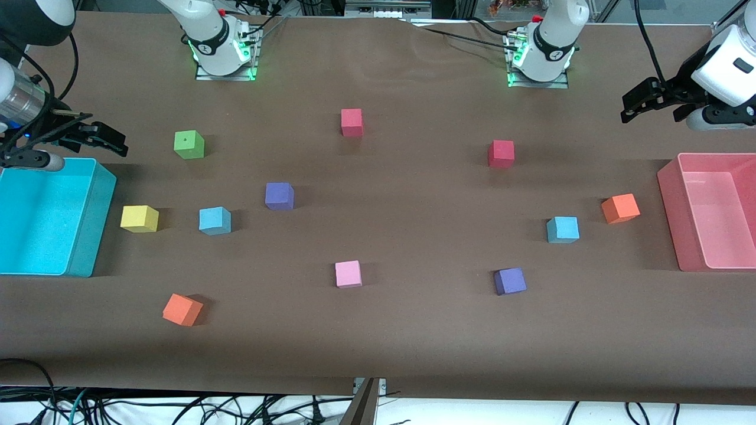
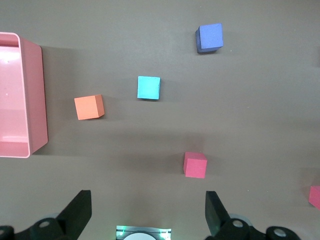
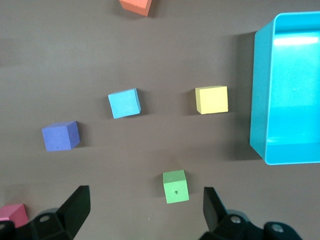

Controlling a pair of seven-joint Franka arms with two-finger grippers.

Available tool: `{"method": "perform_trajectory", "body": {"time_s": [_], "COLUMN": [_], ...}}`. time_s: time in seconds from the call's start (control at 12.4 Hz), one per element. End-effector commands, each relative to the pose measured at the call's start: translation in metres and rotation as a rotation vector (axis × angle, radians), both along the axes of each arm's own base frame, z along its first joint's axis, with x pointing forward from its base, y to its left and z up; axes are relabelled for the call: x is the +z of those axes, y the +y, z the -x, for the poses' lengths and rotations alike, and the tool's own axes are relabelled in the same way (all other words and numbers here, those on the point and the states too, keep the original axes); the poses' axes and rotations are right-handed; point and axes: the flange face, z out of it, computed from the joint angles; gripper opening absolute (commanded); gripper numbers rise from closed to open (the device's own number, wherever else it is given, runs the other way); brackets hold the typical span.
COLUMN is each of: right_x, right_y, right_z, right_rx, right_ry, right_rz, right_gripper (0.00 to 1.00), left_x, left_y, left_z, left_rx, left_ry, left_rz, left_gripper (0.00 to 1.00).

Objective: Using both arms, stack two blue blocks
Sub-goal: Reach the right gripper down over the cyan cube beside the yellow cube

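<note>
The sky-blue block between the yellow and purple cubes should be grabbed by its sides next with my right gripper, to stack the two sky-blue blocks.
Two sky-blue blocks lie apart on the brown table. One blue block is toward the right arm's end, between a yellow and a purple cube; it also shows in the right wrist view. The other blue block is toward the left arm's end, beside an orange cube; it also shows in the left wrist view. My right gripper hangs open and empty over the table by the cyan bin, also seen in its own view. My left gripper hangs open and empty over the table near the pink bin, also seen in its own view.
A cyan bin stands at the right arm's end and a pink bin at the left arm's end. Scattered cubes include green, yellow, two purple, two red, pink and two orange.
</note>
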Motion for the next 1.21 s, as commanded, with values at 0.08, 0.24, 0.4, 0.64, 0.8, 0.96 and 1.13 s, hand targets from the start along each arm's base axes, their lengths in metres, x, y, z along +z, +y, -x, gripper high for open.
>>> {"method": "perform_trajectory", "body": {"time_s": [0.08,0.24,0.4,0.64,0.8,0.96,1.13], "right_x": [-0.05,-0.099,-0.155,-0.225,-0.256,-0.279,-0.292], "right_y": [0.03,0.045,0.049,0.056,0.061,0.062,0.062], "right_z": [-0.009,-0.01,-0.005,-0.013,-0.015,-0.009,-0.004], "right_rx": [0.056,0.083,0.092,0.108,0.12,0.129,0.15], "right_ry": [0.049,0.009,-0.035,-0.014,-0.026,-0.045,-0.056], "right_rz": [0.002,-0.003,-0.01,-0.024,-0.034,-0.037,-0.038], "right_gripper": [1.0,1.0,1.0,1.0,1.0,1.0,1.0], "left_x": [-0.001,-0.001,-0.003,-0.004,-0.003,-0.002,-0.001], "left_y": [0.001,0.0,0.001,0.001,0.001,0.001,0.001], "left_z": [-0.003,-0.003,-0.003,-0.004,-0.003,-0.004,-0.003], "left_rx": [-0.02,-0.021,-0.02,-0.018,-0.02,-0.02,-0.02], "left_ry": [-0.005,-0.006,-0.002,0.0,-0.002,-0.005,-0.006], "left_rz": [-0.023,-0.023,-0.024,-0.024,-0.024,-0.023,-0.023], "left_gripper": [1.0,1.0,1.0,1.0,1.0,1.0,1.0]}}
